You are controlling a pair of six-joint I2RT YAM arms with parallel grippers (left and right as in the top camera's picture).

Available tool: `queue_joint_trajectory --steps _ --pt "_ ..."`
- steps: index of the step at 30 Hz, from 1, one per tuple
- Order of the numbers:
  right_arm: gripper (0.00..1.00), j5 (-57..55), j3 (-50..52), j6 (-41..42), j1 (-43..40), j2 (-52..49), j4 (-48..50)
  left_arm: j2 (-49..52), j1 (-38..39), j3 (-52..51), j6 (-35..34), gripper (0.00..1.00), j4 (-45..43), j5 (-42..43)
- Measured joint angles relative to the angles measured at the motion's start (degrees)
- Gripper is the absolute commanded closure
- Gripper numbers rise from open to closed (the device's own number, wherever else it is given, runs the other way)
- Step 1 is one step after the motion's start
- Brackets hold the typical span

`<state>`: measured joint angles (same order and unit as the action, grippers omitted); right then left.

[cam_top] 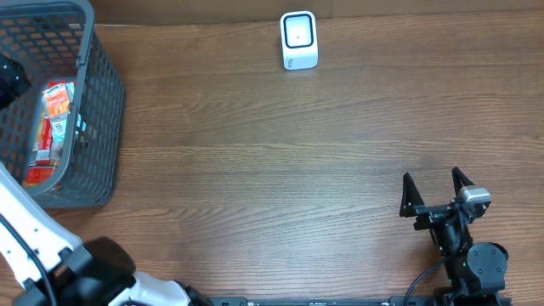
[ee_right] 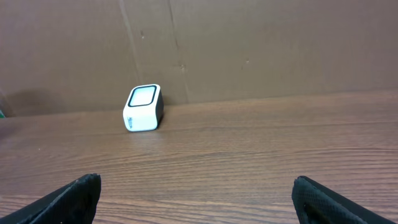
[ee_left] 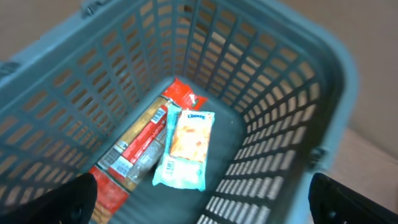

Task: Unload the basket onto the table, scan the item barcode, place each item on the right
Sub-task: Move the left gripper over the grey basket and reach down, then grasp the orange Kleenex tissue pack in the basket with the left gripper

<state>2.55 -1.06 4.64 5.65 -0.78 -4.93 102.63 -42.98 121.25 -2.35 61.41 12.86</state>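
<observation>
The white-and-orange pouch has a barcode that I need to scan. My left gripper needs to grab it next across its middle, leaving its light blue ends uncovered.
The item sits among the packets at the bottom of a grey mesh basket: a white-and-orange pouch with light blue ends beside a long red packet. Overhead, the pouch lies in the basket at the table's far left. My left gripper hangs open above the basket's inside, holding nothing and clear of the packets. The white barcode scanner stands at the back centre, also seen from the right wrist. My right gripper rests open and empty near the front right.
A brown cardboard wall rises behind the scanner. The basket's walls surround the packets on all sides. The left arm's white links run along the table's front left corner.
</observation>
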Motion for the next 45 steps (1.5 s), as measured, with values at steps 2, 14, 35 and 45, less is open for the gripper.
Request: queue_joint_trajectory --steps 2,14,35,45 --pt "0.00 0.02 0.00 0.02 0.00 0.00 -0.04 2.27 -0.11 0.00 0.92 0.00 -0.42 0.31" --pt "0.00 0.02 0.00 0.00 0.00 0.00 -0.02 16.81 -0.20 -0.02 3.87 0.00 -5.18 3.39" --pt "0.00 0.04 0.00 0.02 0.00 0.00 0.00 29.09 0.70 -0.02 5.57 0.03 -5.22 5.22" --pt "0.00 0.02 0.00 0.00 0.00 0.00 0.00 29.77 1.70 -0.09 6.82 0.21 -4.07 3.61"
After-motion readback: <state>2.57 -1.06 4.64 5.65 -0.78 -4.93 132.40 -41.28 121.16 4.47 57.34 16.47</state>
